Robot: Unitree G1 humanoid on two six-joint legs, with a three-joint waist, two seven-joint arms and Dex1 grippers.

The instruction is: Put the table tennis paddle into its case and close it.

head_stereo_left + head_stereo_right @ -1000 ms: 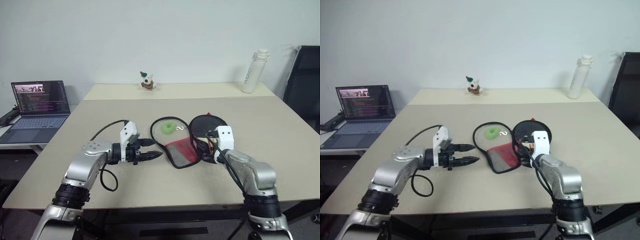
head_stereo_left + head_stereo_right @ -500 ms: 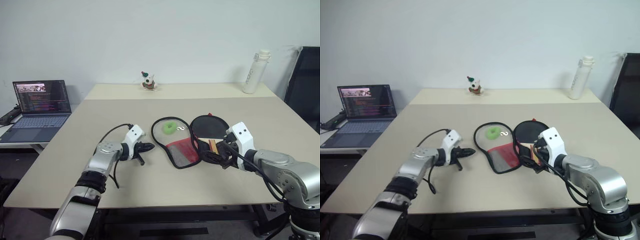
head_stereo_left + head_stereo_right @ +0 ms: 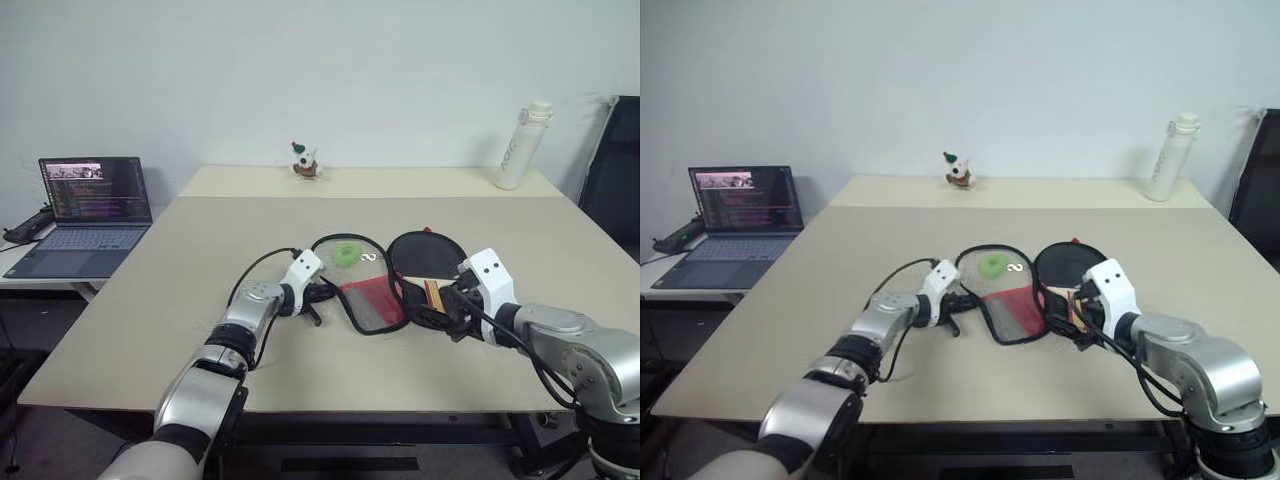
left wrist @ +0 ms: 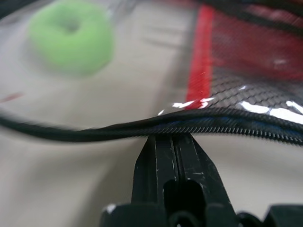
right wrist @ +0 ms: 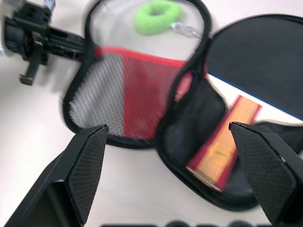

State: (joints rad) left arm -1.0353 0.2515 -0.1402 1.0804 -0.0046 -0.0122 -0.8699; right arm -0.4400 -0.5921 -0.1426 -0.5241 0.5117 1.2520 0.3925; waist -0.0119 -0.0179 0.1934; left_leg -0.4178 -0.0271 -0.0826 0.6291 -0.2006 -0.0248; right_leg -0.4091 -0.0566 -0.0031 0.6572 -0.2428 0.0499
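The case needs to close over the paddle (image 5: 251,61), so I will next grab it by its zippered edge (image 5: 183,178) with my right gripper.
The case (image 3: 362,296) lies open on the table (image 3: 200,250), its left flap showing red mesh and a green object (image 3: 347,253). In its right half rests the table tennis paddle (image 3: 428,254), black face up, tan-and-red handle (image 5: 225,147) toward me. My left gripper (image 3: 318,294) is shut, its fingertips (image 4: 166,149) against the flap's black zipper edge (image 4: 227,126); I cannot tell whether they pinch it. My right gripper (image 3: 447,311) stands wide open just short of the handle, holding nothing.
A laptop (image 3: 95,200) sits on a side desk to the left. At the table's far edge stand a small toy figure (image 3: 305,160) and a white bottle (image 3: 525,145). A black chair (image 3: 618,160) is at the far right.
My left gripper has shut and moved right and forward to the case flap's edge. My right gripper has drawn back to the right, off the paddle handle. The camera has shifted.
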